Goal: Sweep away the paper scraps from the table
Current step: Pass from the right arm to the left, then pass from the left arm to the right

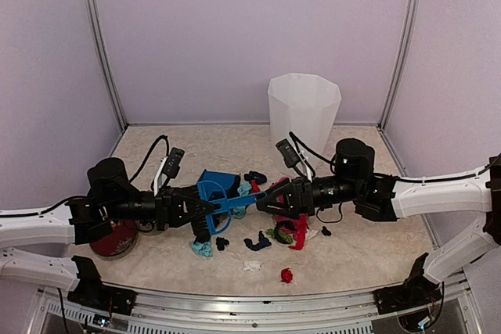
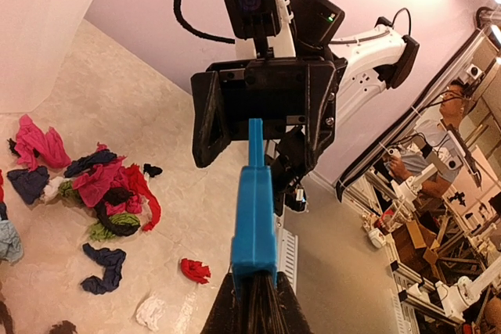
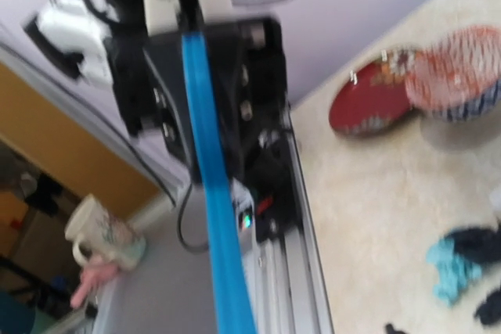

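Observation:
I need to grab the blue brush (image 2: pixel 254 217) by its handle tip (image 2: pixel 256 138) with my right gripper next, which leaves the bristle end free to sweep the paper scraps.
Several paper scraps (image 1: pixel 286 228) lie in a loose pile mid-table (image 1: pixel 360 248), with a red one (image 1: pixel 287 275), a white one (image 1: pixel 252 266) and a teal one (image 1: pixel 202 249) apart at the front. The pile also shows in the left wrist view (image 2: pixel 109 185). My left gripper (image 1: pixel 210 210) is shut on the bristle end of a blue brush (image 2: pixel 254 217). The brush handle (image 3: pixel 207 162) points at my right gripper (image 1: pixel 264 199), whose jaws stand spread on either side of the handle tip (image 2: pixel 256 127). My right fingers are out of the right wrist view.
A blue dustpan (image 1: pixel 215 185) sits just behind the brush. A tall white faceted bin (image 1: pixel 304 111) stands at the back. A red plate (image 1: pixel 113 238) and a patterned bowl (image 3: pixel 458 76) sit at the left front. The metal frame edge (image 1: pixel 258 299) runs along the front.

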Motion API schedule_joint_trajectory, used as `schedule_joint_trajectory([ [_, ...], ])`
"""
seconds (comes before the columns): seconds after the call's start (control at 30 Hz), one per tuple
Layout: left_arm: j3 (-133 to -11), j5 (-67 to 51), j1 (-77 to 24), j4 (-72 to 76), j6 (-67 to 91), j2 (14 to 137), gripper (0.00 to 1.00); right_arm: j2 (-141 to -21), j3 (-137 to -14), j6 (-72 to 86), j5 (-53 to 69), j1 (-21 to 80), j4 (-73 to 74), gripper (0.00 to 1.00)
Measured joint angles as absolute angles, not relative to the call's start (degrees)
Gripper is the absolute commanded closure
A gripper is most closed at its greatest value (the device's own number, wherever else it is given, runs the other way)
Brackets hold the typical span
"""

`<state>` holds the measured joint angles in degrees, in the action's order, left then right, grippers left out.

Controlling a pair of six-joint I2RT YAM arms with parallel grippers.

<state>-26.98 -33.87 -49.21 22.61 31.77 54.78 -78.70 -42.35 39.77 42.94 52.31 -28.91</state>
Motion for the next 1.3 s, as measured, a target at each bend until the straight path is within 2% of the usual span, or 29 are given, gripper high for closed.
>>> schedule_joint_trajectory([
  [0.27,-25.1,-31.05,-50.24,33.01,34.74,58.17,1.0,-82.52,-42.35,45.54,41.8,52.31,-42.02,0.4],
  [0.57,-25.08,-30.87,-50.3,37.58,35.75,60.53,1.0,-85.69,-43.35,48.01,43.07,52.38,-45.98,0.52],
  [1.03,-24.8,-31.0,-50.3,38.63,35.79,61.6,1.0,-86.35,-43.35,49.71,44.1,52.38,-48.86,0.82],
  [1.2,-24.8,-31.14,-50.35,39.2,35.81,61.63,1.0,-86.37,-43.35,50.02,44.16,52.38,-49.21,1.0],
  [1.3,-24.8,-31.18,-50.37,39.46,36.05,61.6,1.0,-86.43,-43.35,50.24,44.36,52.38,-49.36,1.0],
])
